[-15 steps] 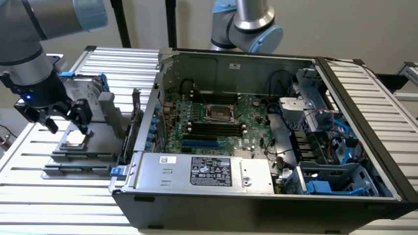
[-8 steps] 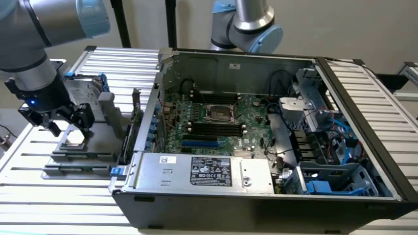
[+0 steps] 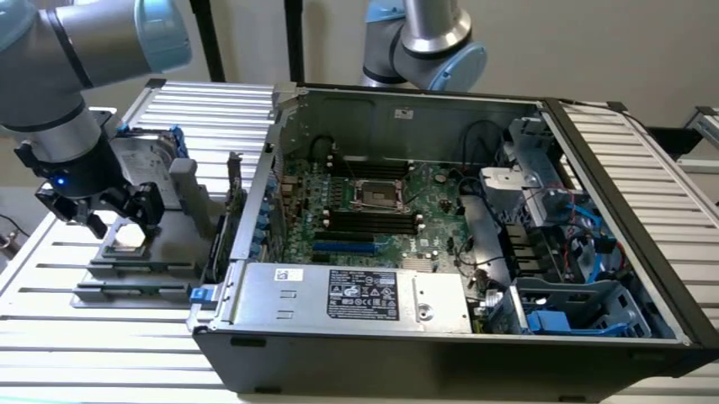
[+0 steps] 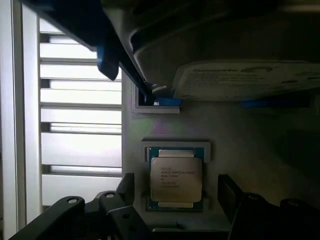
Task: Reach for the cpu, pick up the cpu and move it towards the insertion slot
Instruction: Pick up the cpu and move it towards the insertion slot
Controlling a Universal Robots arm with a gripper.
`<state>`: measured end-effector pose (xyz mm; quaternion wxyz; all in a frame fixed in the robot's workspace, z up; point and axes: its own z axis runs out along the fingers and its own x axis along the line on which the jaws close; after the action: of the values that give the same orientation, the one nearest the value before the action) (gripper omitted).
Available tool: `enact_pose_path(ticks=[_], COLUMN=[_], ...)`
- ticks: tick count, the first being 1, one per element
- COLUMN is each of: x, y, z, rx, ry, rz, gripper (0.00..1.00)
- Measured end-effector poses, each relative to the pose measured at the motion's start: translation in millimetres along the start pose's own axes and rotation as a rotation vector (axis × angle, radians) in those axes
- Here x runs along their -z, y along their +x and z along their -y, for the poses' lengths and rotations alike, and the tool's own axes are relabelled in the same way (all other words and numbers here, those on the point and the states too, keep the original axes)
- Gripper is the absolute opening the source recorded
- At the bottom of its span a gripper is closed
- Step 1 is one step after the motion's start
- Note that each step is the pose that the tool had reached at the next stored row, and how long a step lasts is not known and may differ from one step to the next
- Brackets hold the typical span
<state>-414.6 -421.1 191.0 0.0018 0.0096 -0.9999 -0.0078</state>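
My fingers are beside the CPU point(image 3: 130, 236), low over the grey holder, so my gripper needs to close on it.
The cpu point(image 4: 176, 178), a small square chip with a silver-grey metal top, lies flat in a grey holder point(image 4: 175, 147). My gripper point(image 4: 176, 192) hangs just above it, open, with one black finger point(image 4: 126, 187) on each side of the chip and not touching it. In the exterior view the gripper point(image 3: 107, 220) is over the grey holder point(image 3: 135, 257) at that view's left, outside the computer case. The insertion slot point(image 3: 375, 194), a square socket with a shiny frame and dark centre, sits on the motherboard inside the open case.
A silver hard drive with a blue frame point(image 3: 151, 156) stands just behind the gripper. The open black computer case point(image 3: 450, 337) takes up the middle, with long black memory slots point(image 3: 365, 223) and a power supply point(image 3: 359, 295). A second arm point(image 3: 427, 42) hangs behind the case.
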Motion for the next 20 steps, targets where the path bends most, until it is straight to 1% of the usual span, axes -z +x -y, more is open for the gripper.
enact_pose_path(ticks=[6,11,20], x=[-2.8,-3.0,-4.5], y=[-1.3,-3.1,-3.2], z=[0.1,0.1,-0.9], rx=[0.000,0.000,-0.001], ry=[0.0000,-0.0001,-0.0001], rz=[-0.0022,-0.0054,-0.0060], gripper=[0.77,0.77,0.77])
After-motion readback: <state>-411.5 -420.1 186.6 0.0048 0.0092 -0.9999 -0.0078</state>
